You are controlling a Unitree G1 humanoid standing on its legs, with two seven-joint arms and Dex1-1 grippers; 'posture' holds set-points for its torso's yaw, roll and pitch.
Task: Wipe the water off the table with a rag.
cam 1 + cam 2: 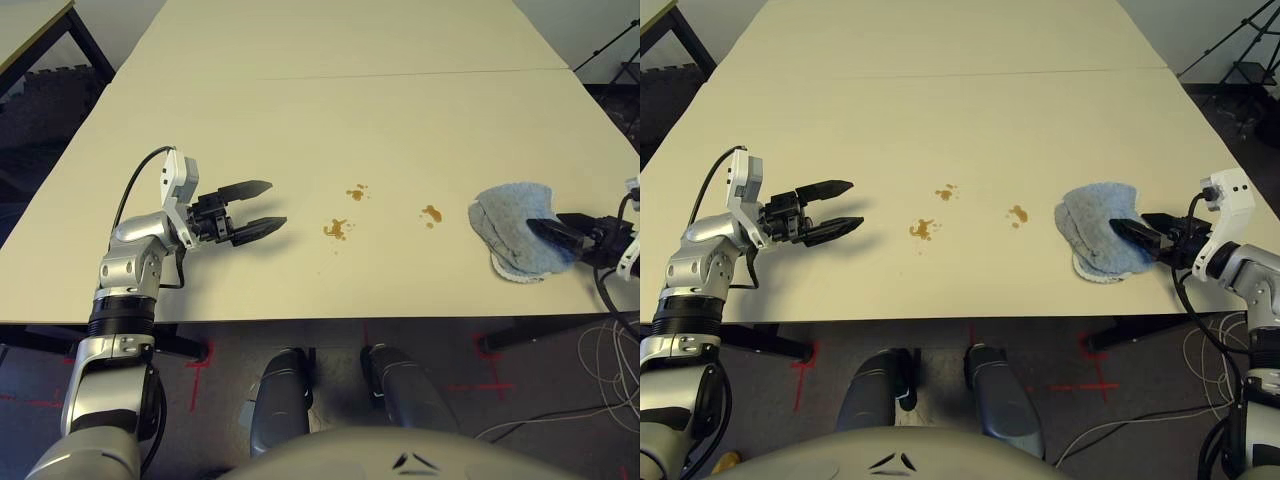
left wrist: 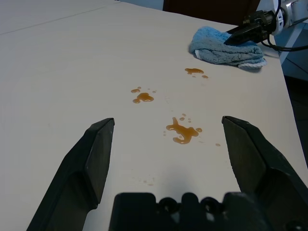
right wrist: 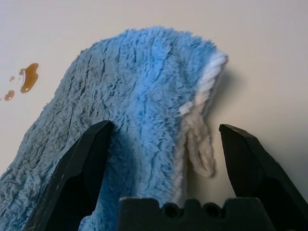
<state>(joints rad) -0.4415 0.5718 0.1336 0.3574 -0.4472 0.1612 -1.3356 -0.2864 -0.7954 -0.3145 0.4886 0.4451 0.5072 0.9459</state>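
Note:
The rag [image 1: 510,225] is lying loosely on the tabletop. My right gripper should wipe off the water next, so it should pinch the rag by its raised folded edge.
Three small orange-brown splatters of liquid lie mid-table: one [image 1: 336,230] nearest my left gripper, one [image 1: 356,192] behind it, one [image 1: 431,214] close to the rag. The blue-grey fuzzy rag [image 1: 510,225] lies crumpled near the table's [image 1: 350,110] right front edge. My right gripper [image 1: 560,232] is open, its fingers reaching over the rag's right side, and the cloth [image 3: 144,96] sits between them in the right wrist view. My left gripper [image 1: 268,205] hovers open and empty at the front left, pointing toward the splatters [image 2: 182,133].
A thin seam [image 1: 400,73] crosses the tabletop at the back. A separate beige table with a black frame [image 1: 30,25] stands at the far left. A tripod [image 1: 615,45] stands off the right side, and cables [image 1: 600,370] lie on the floor.

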